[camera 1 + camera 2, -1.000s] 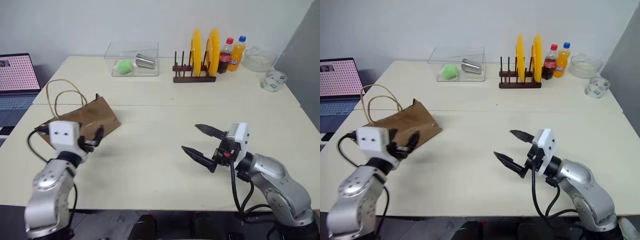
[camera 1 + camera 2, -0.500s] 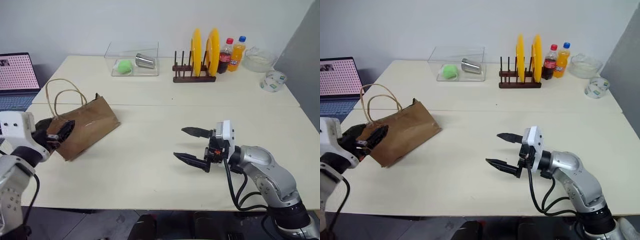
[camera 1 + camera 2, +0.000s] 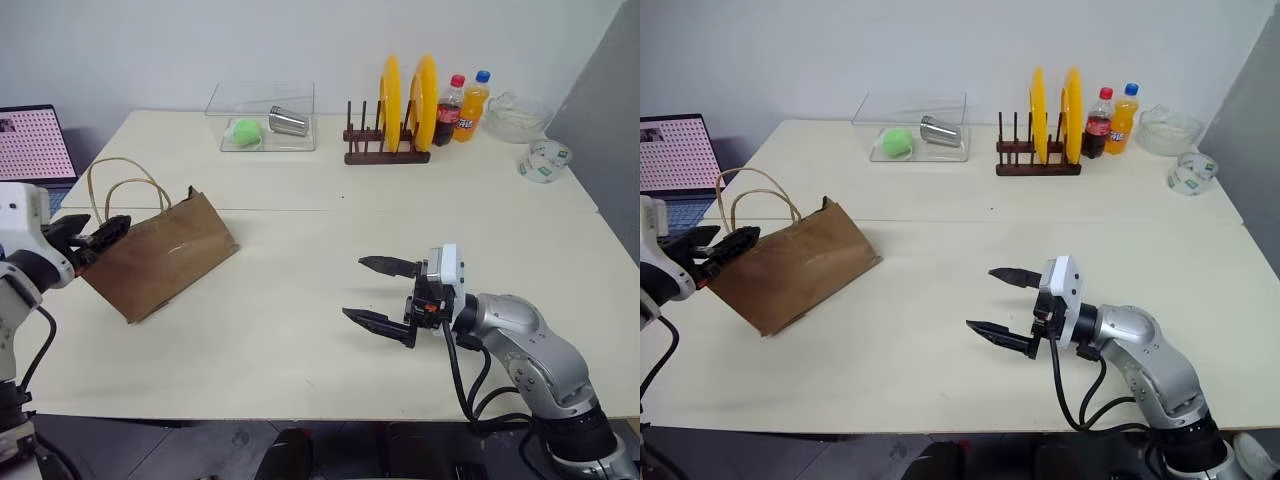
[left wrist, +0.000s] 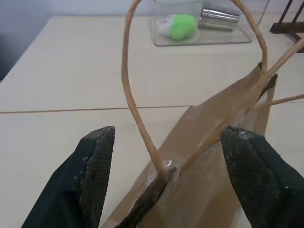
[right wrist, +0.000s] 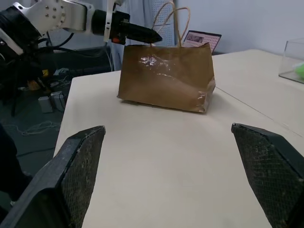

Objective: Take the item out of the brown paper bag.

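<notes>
The tan cord handle loops up above the creased paper bag [image 3: 165,255], so next, my left gripper takes hold of the bag by that cord handle [image 3: 92,183].
The brown paper bag [image 3: 165,258] sits creased on the left part of the table, its tan cord handles [image 3: 120,185] looping up at its left end. My left gripper [image 3: 103,236] is open at that end. In the left wrist view its two fingers [image 4: 95,175] stand wide on either side of the bag's top edge [image 4: 209,190] and a handle root, not pressing them. My right gripper [image 3: 375,293] hovers open and empty over the table's middle, pointing at the bag [image 5: 166,78].
Along the far edge stand a clear box [image 3: 262,100] with a green ball [image 3: 246,131] and metal cup [image 3: 288,122], a rack of yellow plates [image 3: 405,100], two bottles [image 3: 460,108], a glass bowl [image 3: 515,115] and a tape roll [image 3: 547,160]. A laptop [image 3: 35,145] sits left.
My left hand has swung left and upward, from in front of the bag to its handle end. The right gripper has moved a little left and turned, still open.
</notes>
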{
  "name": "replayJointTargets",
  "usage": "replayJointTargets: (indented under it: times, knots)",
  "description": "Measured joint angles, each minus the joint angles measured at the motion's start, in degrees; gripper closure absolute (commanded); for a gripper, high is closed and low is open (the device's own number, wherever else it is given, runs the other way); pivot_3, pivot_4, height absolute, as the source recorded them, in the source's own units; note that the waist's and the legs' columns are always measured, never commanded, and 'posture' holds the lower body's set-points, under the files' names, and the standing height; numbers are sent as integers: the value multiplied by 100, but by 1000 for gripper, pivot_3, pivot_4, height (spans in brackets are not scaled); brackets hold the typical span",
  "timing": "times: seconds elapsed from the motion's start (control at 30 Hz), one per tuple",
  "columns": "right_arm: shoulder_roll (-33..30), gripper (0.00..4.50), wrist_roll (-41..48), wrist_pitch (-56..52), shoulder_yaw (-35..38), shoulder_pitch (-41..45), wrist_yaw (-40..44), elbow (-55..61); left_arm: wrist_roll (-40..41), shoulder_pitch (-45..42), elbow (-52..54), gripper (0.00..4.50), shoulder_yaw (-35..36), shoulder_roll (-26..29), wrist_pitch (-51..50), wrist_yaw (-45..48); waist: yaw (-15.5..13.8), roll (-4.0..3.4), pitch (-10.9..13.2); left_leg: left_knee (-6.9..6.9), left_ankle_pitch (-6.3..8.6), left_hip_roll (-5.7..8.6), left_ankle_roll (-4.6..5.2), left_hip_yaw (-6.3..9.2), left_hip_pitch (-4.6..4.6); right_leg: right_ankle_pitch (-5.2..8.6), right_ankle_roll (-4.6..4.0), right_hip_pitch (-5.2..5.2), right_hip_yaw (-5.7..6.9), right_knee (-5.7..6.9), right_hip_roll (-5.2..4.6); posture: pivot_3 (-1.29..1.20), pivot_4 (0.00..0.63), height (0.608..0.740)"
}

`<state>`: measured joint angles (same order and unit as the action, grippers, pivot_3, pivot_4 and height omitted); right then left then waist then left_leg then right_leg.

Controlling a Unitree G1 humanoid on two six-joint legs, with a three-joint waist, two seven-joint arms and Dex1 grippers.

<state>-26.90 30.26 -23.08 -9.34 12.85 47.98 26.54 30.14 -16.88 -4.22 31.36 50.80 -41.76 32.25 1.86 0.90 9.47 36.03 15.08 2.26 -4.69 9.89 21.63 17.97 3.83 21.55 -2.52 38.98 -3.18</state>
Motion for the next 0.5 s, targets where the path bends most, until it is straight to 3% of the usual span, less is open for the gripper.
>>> replayJointTargets:
  times: [0.5]
  knots:
    - [-133, 0, 37, -352, 14, 72, -109, 276, -465, -1283, -1465, 865, -573, 210, 398, 345, 9, 4, -1, 3, -1, 2, -1, 0, 20, -3, -5, 22, 1, 6, 0, 0, 150, 740]
